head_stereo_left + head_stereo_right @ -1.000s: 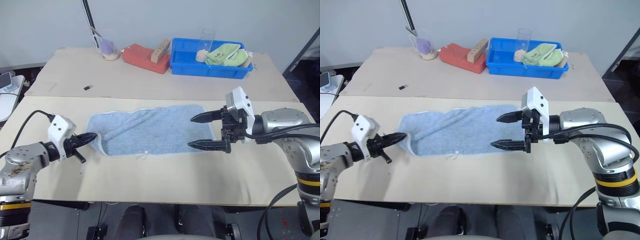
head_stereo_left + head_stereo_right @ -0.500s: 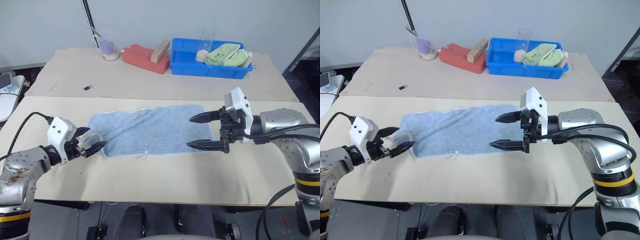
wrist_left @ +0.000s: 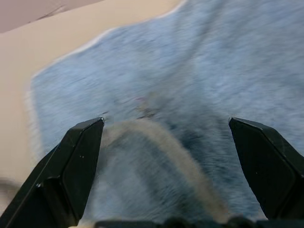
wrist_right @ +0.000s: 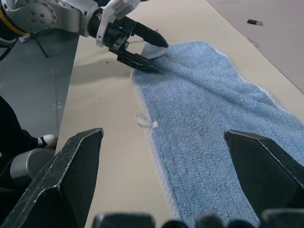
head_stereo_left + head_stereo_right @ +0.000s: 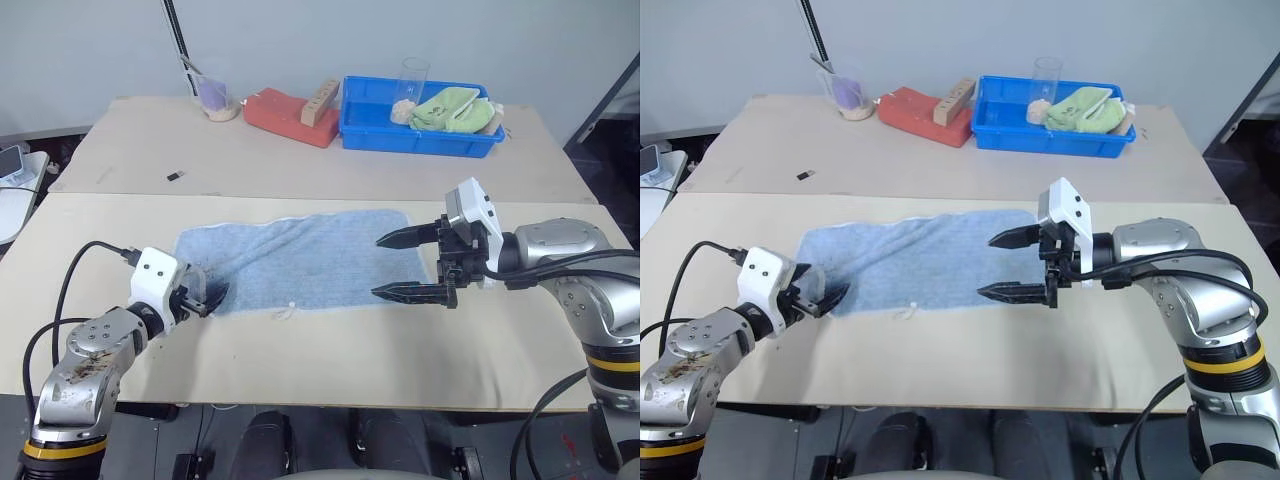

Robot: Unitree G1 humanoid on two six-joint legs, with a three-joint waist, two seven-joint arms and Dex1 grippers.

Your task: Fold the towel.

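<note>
Next, my right gripper pinches the towel (image 5: 300, 258) by its near hem corner, as the towel lies flat and wide across the table.
The light blue towel (image 5: 300, 258) lies flat and lengthwise on the near table, with a whitish hem and a small tag (image 5: 287, 311) at its near edge. My left gripper (image 5: 205, 295) is open at the towel's left end. In the left wrist view its fingers (image 3: 71, 166) stand wide apart over the towel (image 3: 190, 71), with a raised wrinkle of cloth between them. My right gripper (image 5: 405, 265) is open and hovers well above the towel's right end, pointing left, with nothing between its fingers. The right wrist view looks along the towel (image 4: 213, 118) to the left gripper (image 4: 154, 57).
On the far table stand a blue bin (image 5: 400, 140) holding a green cloth (image 5: 450, 108) and a glass (image 5: 413, 80), a red block (image 5: 290, 115) with a wooden piece (image 5: 322, 100) on it, and a cup (image 5: 215, 98). A small black item (image 5: 175, 177) lies nearby.
My left gripper went from shut at the towel's left edge to open, and moved right and down onto the towel's left end. The right gripper stayed put.
</note>
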